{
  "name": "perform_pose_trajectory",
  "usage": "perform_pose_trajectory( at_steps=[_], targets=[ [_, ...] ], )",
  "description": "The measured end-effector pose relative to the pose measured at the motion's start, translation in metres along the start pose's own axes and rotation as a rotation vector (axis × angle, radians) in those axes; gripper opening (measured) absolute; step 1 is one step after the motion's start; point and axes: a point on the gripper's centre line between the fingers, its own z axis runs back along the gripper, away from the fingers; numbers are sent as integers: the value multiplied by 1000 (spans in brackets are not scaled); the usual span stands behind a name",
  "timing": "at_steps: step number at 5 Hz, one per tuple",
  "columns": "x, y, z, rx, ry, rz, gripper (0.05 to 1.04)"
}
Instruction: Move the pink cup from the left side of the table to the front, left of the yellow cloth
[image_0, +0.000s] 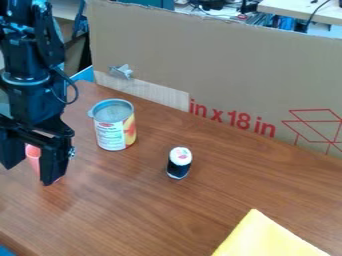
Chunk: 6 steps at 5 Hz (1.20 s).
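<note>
Next, the gripper grabs the pink cup by its side and carries the cup over to another spot on the tabletop.
The gripper (28, 172) hangs low at the left side, its two fingers apart and pointing down. A pink-red object (33, 154) shows in the gap between them and partly behind the right finger; whether they touch it I cannot tell. Just right of the gripper stands an opened tin can (112, 134) with a white, red and yellow label, upright. Farther right, near the middle, is a small black roll-shaped piece (178, 170) with a white top and pink centre, like toy sushi.
A yellow cloth or sheet (266, 239) lies on the brown wooden table (143, 210) at the lower right. A tall cardboard panel (227, 65) walls off the back, with a strip of tape and a metal clip near its left end. Something blue touches the bottom left corner.
</note>
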Motion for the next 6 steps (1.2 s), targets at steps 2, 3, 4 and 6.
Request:
perform_pose_trajectory(
  at_steps=[2,3,4,6],
  targets=[
    [18,11,12,-44,-39,-27,1002],
    [36,20,11,-37,-40,-34,1003],
    [50,25,0,-14,-19,-50,1003],
    [57,30,-16,5,20,-52,1003]
  ],
)
